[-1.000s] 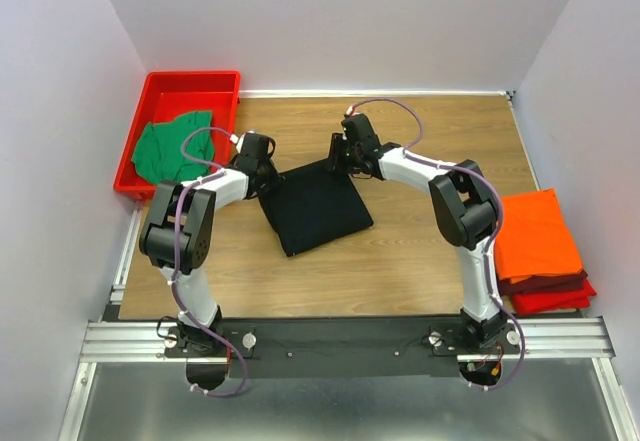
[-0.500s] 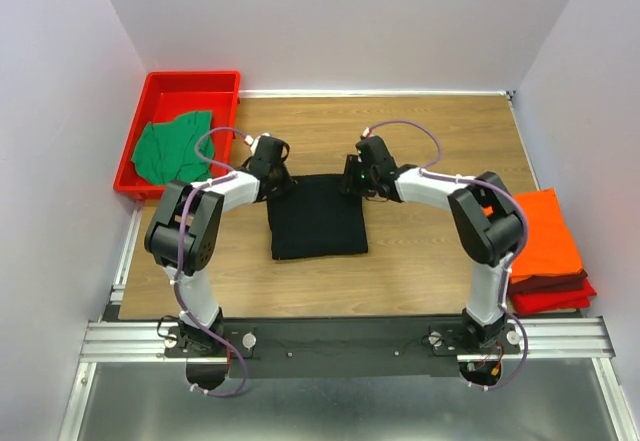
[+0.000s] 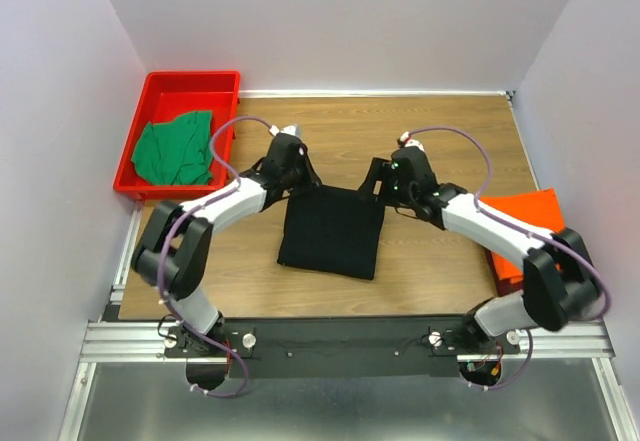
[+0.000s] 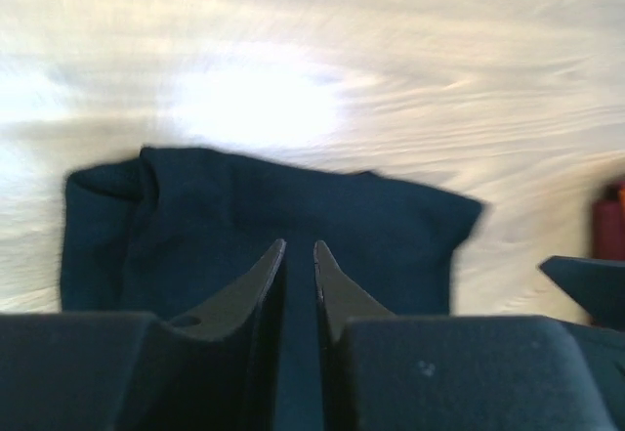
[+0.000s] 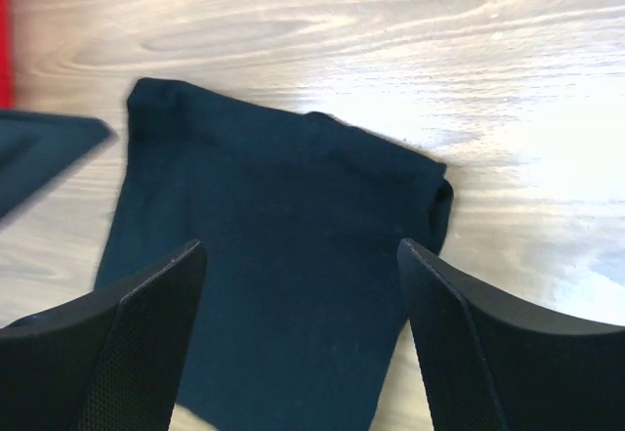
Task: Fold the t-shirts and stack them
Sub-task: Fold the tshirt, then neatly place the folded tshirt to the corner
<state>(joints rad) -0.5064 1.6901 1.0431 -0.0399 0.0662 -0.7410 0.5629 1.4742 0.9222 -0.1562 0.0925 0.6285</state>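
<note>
I need to grab the folded black t-shirt next with my right gripper, by its side edge facing the orange t-shirt. Then the black t-shirt can be stacked there, still folded.
The black t-shirt (image 3: 332, 231) lies folded into a rectangle on the wooden table; it also shows in the left wrist view (image 4: 244, 206) and the right wrist view (image 5: 264, 196). My left gripper (image 3: 298, 187) (image 4: 300, 243) sits at its far left corner, its jaws closed to a thin slit with dark cloth below them. My right gripper (image 3: 383, 189) (image 5: 301, 245) is wide open and empty over its far right corner. The green t-shirt (image 3: 175, 149) lies crumpled in the red tray (image 3: 190, 79). The orange t-shirt (image 3: 535, 219) lies folded at the right edge, partly behind my right arm.
A dark red folded cloth (image 3: 498, 263) lies under the orange shirt. Walls close in the table on the left, back and right. The metal rail (image 3: 340, 339) with the arm bases runs along the near edge.
The black shirt has slid toward the right and near side and turned, from tilted to nearly square. Both arms swung right with it. The right forearm now covers part of the orange shirt.
</note>
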